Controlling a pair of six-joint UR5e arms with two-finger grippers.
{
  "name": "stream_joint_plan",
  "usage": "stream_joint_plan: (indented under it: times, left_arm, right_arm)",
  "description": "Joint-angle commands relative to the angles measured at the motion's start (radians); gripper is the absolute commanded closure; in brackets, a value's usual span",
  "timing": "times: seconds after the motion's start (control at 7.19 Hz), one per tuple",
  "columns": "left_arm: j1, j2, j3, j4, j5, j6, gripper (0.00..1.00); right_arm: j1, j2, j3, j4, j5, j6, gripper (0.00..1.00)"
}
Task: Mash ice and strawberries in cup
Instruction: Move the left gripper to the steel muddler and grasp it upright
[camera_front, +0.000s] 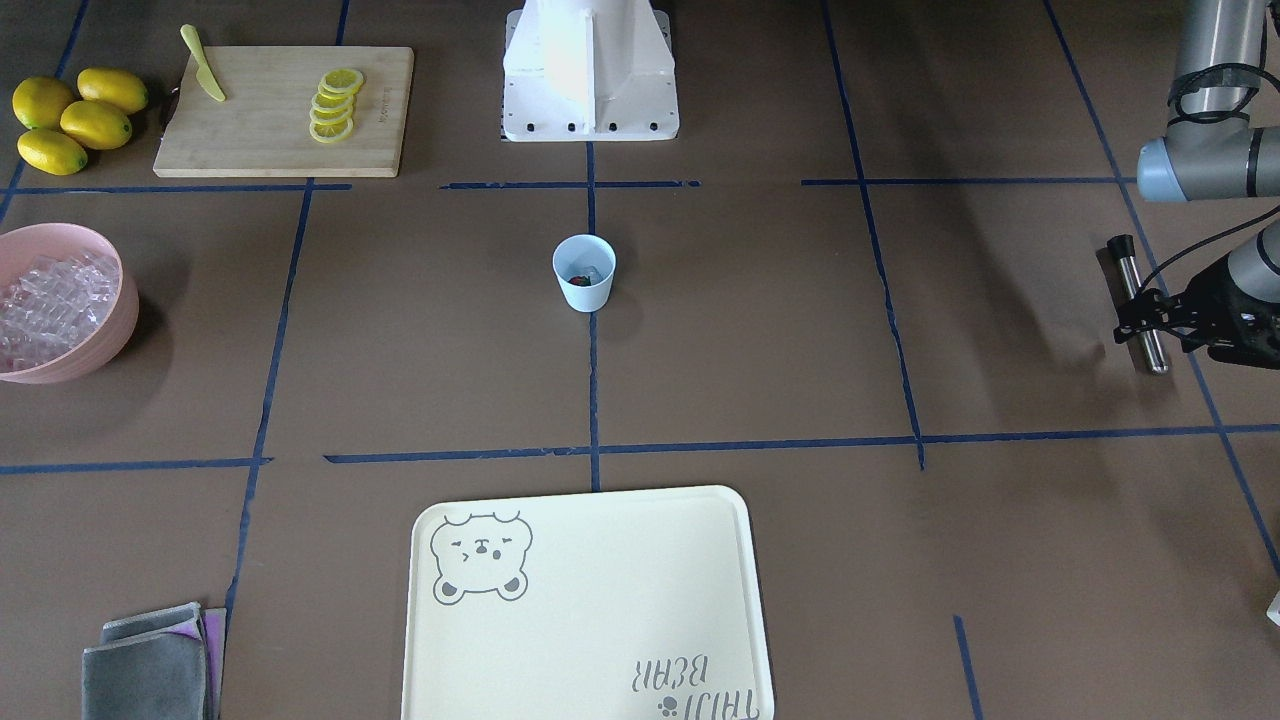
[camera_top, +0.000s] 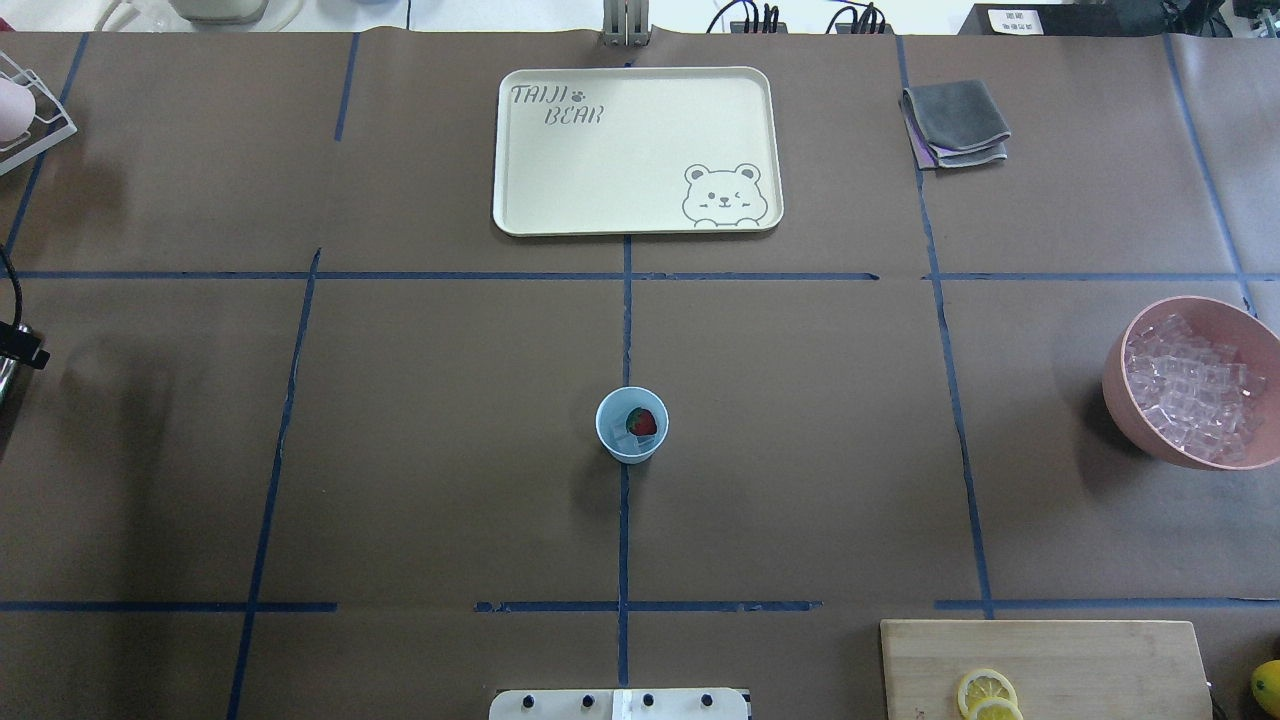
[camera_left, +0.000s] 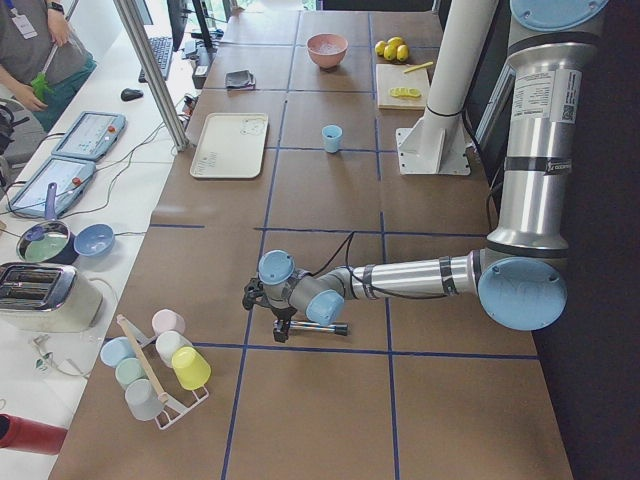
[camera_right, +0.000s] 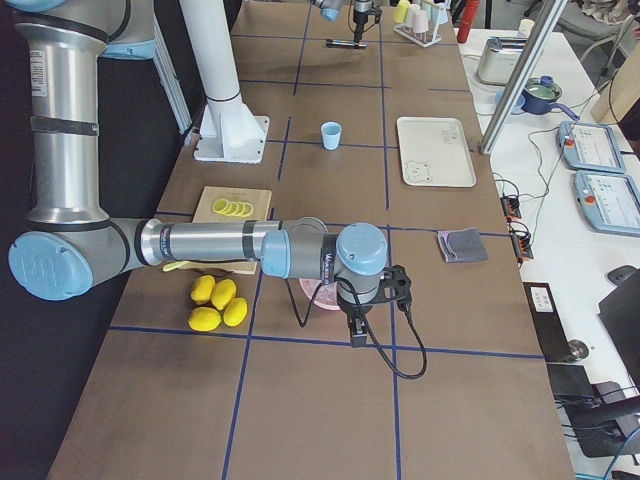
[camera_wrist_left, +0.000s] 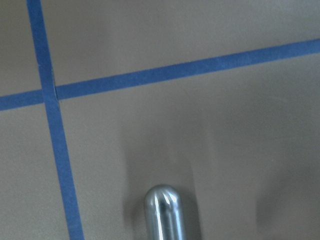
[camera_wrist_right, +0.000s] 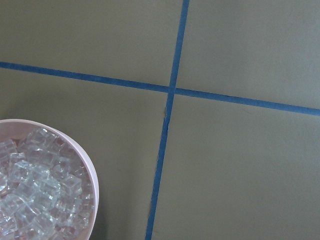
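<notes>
The muddler rod is long and goes from its black cap to a rounded steel tip (camera_front: 1158, 365). My left gripper should next grab the muddler rod around its middle (camera_front: 1137, 302).
The light blue cup (camera_front: 584, 272) stands at the table's middle, also in the overhead view (camera_top: 631, 424). A red strawberry (camera_top: 643, 421) and a clear ice cube (camera_top: 632, 438) lie inside it. More ice (camera_front: 48, 300) fills the pink bowl (camera_front: 118, 310). My left gripper (camera_front: 1150, 322) is low over a steel masher rod with a black cap (camera_front: 1140, 300). Its fingers stand on either side of the rod with a gap, open. The rod's tip (camera_wrist_left: 162, 212) shows in the left wrist view. My right gripper (camera_right: 356, 338) hangs beside the bowl (camera_wrist_right: 87, 165); I cannot tell its state.
Lemons (camera_front: 75, 120), a cutting board (camera_front: 250, 140) with lemon slices (camera_front: 335, 105) and a yellow knife (camera_front: 203, 65) sit near the robot base (camera_front: 590, 70). A cream tray (camera_front: 585, 610) and grey cloths (camera_front: 150, 665) lie across the table. A cup rack (camera_left: 160, 370) stands beyond the left arm.
</notes>
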Motion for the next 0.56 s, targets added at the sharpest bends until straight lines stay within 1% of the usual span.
stream_joint_plan:
  times: [0.0,0.14,0.28,0.42]
  left_arm:
    - [0.005,0.001,0.006,-0.002,0.001,-0.008,0.39]
    - [0.005,0.003,0.003,0.0,-0.001,-0.005,0.69]
    - [0.005,0.003,-0.002,-0.002,-0.002,0.0,0.94]
    - [0.003,0.0,-0.017,0.001,-0.002,0.003,1.0]
  right_arm:
    - [0.0,0.0,0.0,0.0,-0.001,0.0,0.01]
    - [0.002,0.0,0.002,0.001,0.001,0.0,0.01]
    - [0.0,0.0,0.002,0.001,0.002,0.0,0.01]
    - [0.0,0.0,0.003,0.0,0.004,0.0,0.01]
